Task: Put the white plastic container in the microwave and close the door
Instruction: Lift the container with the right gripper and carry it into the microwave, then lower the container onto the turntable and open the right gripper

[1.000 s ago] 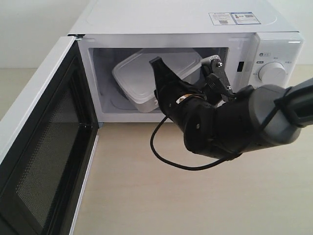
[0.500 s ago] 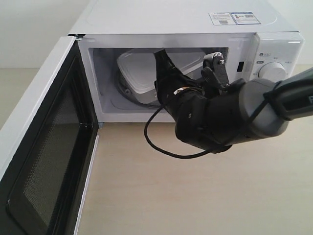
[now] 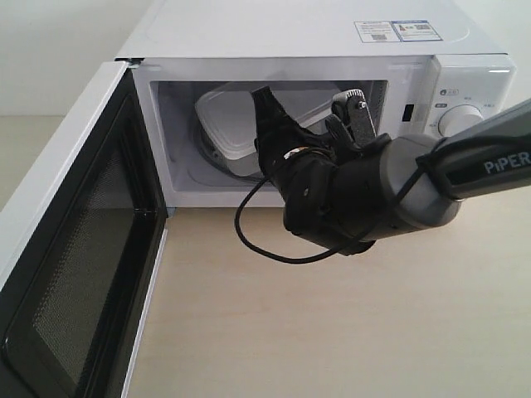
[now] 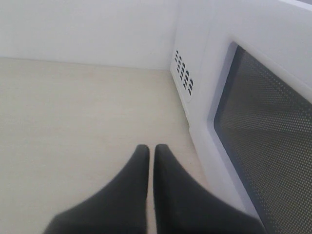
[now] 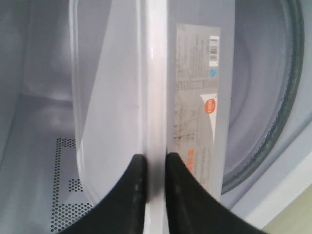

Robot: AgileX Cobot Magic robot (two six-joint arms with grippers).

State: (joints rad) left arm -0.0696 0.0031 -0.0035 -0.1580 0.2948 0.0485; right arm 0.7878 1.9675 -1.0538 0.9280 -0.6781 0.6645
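The white plastic container sits inside the microwave, its lower edge over the glass turntable, so it is time for my right gripper to release the container now.
The white microwave (image 3: 465, 75) stands at the back with its door (image 3: 75, 274) swung wide to the left. The white plastic container (image 3: 228, 124) is inside the cavity, tilted, over the glass turntable (image 5: 273, 112). My right gripper (image 5: 155, 158) reaches into the cavity and is shut on the rim of the container (image 5: 122, 73), the lid on one side of the fingers and the labelled wall on the other. My left gripper (image 4: 151, 148) is shut and empty, low over the tabletop beside the door's mesh window (image 4: 273, 141); it does not show in the exterior view.
The light wooden tabletop (image 3: 332, 332) stretches in front of the microwave. A black cable (image 3: 249, 240) loops under my right arm. The microwave's knob (image 3: 460, 123) is just above the arm. Vent holes (image 4: 184, 73) show on the microwave's side.
My right gripper has pushed deeper into the cavity and a little left, carrying the container further in over the turntable. The door has moved slightly toward closed.
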